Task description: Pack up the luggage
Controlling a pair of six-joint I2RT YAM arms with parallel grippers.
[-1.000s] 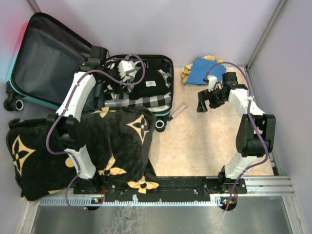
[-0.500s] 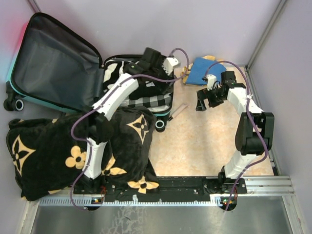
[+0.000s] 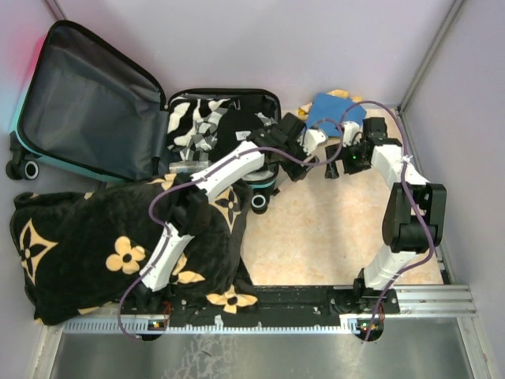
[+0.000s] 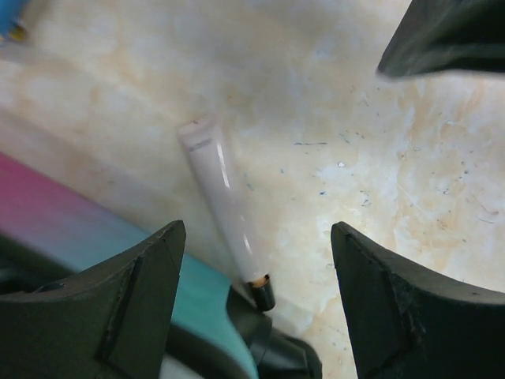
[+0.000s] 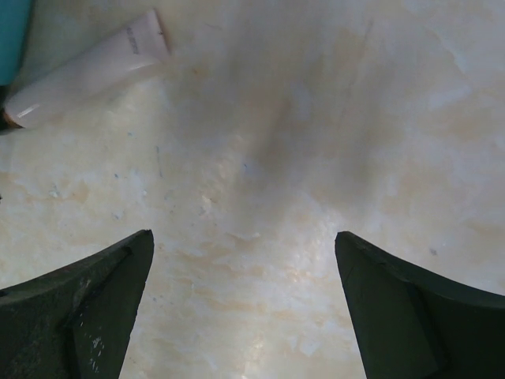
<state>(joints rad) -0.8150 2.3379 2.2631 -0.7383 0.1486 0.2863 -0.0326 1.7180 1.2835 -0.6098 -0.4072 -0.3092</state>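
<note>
Next, my left gripper picks up the white tube by its body near the black cap, which leaves its flat end free for packing.
The luggage lies open at the back left, its grey-lined lid up and its base full of black-and-white clothes. Its pink-to-teal shell shows in the left wrist view. A white tube with a black cap lies on the floor against the shell. It also shows in the right wrist view. My left gripper is open and empty above the tube's cap end, reaching past the suitcase. My right gripper is open and empty over bare floor, close beside the left one.
A big black blanket with tan flowers lies at the front left under the left arm. A blue cloth and a yellow item lie at the back right. Purple walls close in the back and sides.
My left arm has swung right from over the suitcase's left side to the floor at its right edge. My right gripper has shifted a little.
</note>
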